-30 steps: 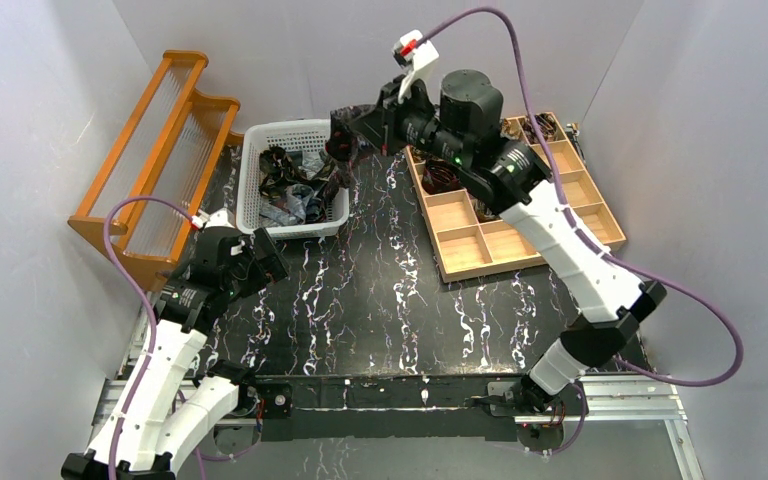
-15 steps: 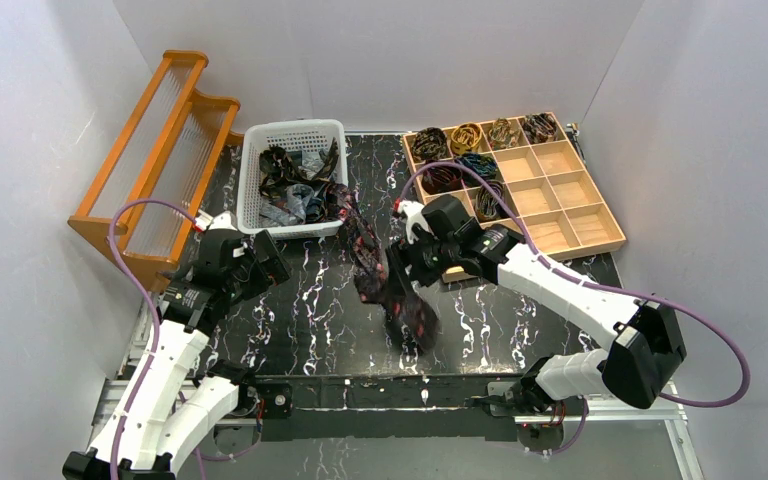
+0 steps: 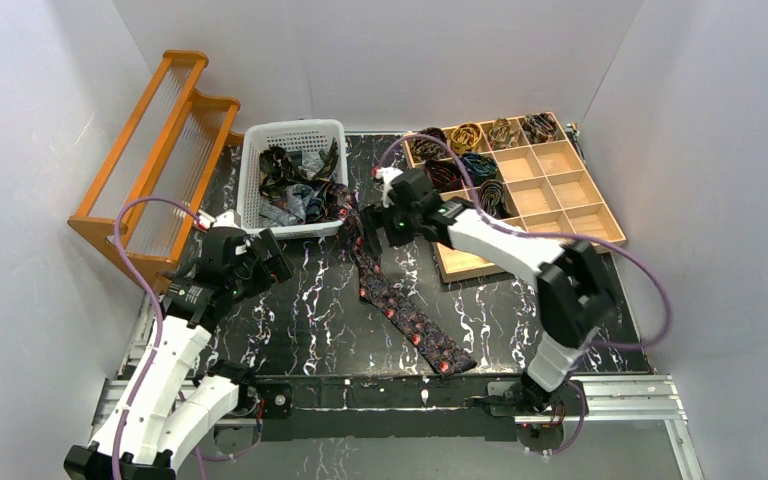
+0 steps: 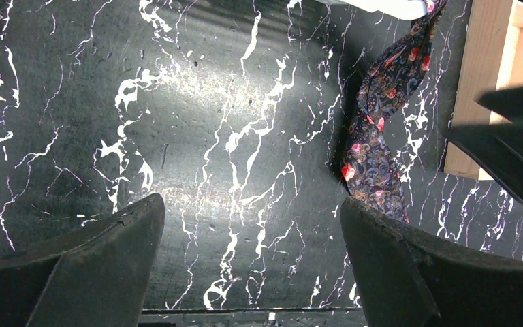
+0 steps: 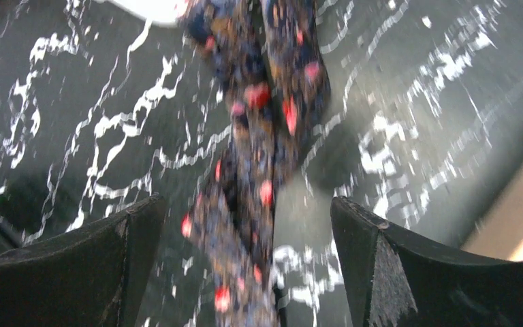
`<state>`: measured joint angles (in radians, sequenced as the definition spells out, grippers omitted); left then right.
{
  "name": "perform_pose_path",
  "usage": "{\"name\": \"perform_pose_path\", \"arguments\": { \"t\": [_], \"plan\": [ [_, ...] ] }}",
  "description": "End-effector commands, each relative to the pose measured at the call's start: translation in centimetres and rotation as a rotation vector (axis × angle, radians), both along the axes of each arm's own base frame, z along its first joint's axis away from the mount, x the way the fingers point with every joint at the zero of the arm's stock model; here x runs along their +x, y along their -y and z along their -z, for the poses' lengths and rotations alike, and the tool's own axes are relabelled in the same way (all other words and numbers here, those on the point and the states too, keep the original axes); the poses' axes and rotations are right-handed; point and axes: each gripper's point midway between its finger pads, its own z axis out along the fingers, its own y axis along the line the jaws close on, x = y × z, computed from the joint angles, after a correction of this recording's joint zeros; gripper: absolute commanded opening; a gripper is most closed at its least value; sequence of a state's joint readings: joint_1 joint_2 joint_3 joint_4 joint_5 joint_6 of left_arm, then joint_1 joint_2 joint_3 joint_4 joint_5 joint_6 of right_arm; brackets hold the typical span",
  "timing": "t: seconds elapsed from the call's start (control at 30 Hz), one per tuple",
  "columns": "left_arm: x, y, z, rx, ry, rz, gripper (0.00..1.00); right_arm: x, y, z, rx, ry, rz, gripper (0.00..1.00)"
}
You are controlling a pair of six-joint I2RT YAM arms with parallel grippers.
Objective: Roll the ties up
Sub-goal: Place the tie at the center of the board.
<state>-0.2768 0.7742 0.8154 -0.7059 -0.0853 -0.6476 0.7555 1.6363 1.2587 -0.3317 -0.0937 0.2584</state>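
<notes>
The robot's right gripper should next grip the tie (image 5: 259,157) across its part near the basket, so that end can be brought away from the basket and onto the board.
One dark tie with red-pink dots (image 3: 400,305) lies stretched diagonally on the black marbled table, from the basket's near right corner down to the front edge. My right gripper (image 3: 368,228) hovers open over its upper end. In the right wrist view the tie (image 5: 259,157) runs loose between the spread fingers of the right gripper (image 5: 245,259), blurred by motion. My left gripper (image 3: 272,262) stands open near the basket's front left, holding nothing. In the left wrist view the left gripper (image 4: 252,266) faces bare table, with the tie (image 4: 374,157) to its right.
A white basket (image 3: 252,160) at the back holds several loose ties (image 3: 295,190). A wooden compartment tray (image 3: 560,225) at the right has rolled ties (image 3: 465,135) in its far cells. An orange wooden rack (image 3: 145,170) stands at the left. Grey walls enclose the table.
The right gripper pulled the dotted tie out of the basket and down across the table, opened and let it go, then moved back up toward the basket. The left arm stayed put.
</notes>
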Motion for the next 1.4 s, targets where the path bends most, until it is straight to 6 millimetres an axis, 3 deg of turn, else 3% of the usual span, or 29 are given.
{"name": "perform_pose_path", "arguments": {
  "t": [0.0,0.17,0.4,0.47,0.67,0.73,0.9,1.03,1.17,1.27,1.37],
  "plan": [
    [-0.7,-0.4,-0.1,0.010,-0.001,-0.006,0.98,5.2,-5.9,-0.2,0.124,0.106,-0.037,0.99],
    [-1.2,-1.0,-0.2,0.034,-0.011,-0.016,0.98,7.9,-8.6,1.3,0.106,0.175,-0.122,0.99],
    [-1.1,-1.1,0.1,0.045,-0.020,-0.017,0.98,9.0,-9.3,4.0,0.071,0.213,-0.161,0.96],
    [-1.1,-1.0,0.1,0.042,-0.026,-0.012,0.98,9.8,-9.5,4.0,0.081,0.262,-0.156,0.87],
    [-1.2,-1.2,0.0,0.049,-0.026,-0.018,0.98,10.1,-10.4,2.1,0.096,0.286,-0.199,0.37],
    [-1.3,-1.3,-0.1,0.052,-0.023,-0.023,0.98,9.9,-10.0,1.5,0.071,0.280,-0.201,0.25],
    [-1.3,-1.3,0.0,0.051,-0.023,-0.021,0.98,9.3,-8.9,-2.3,0.058,0.313,-0.193,0.01],
    [-1.2,-1.3,-0.1,0.049,-0.017,-0.022,0.98,10.6,-9.0,-8.9,0.092,0.395,-0.124,0.01],
    [-1.1,-1.4,-0.4,0.052,-0.008,-0.027,0.98,10.3,-10.0,-15.9,0.175,0.473,-0.121,0.01],
    [-1.1,-1.5,-0.6,0.058,-0.006,-0.032,0.98,9.4,-9.6,-19.6,0.213,0.524,-0.107,0.01],
    [-1.1,-1.6,-0.6,0.060,-0.006,-0.034,0.98,8.4,-7.9,-22.1,0.240,0.578,-0.079,0.01]
  ]
}}
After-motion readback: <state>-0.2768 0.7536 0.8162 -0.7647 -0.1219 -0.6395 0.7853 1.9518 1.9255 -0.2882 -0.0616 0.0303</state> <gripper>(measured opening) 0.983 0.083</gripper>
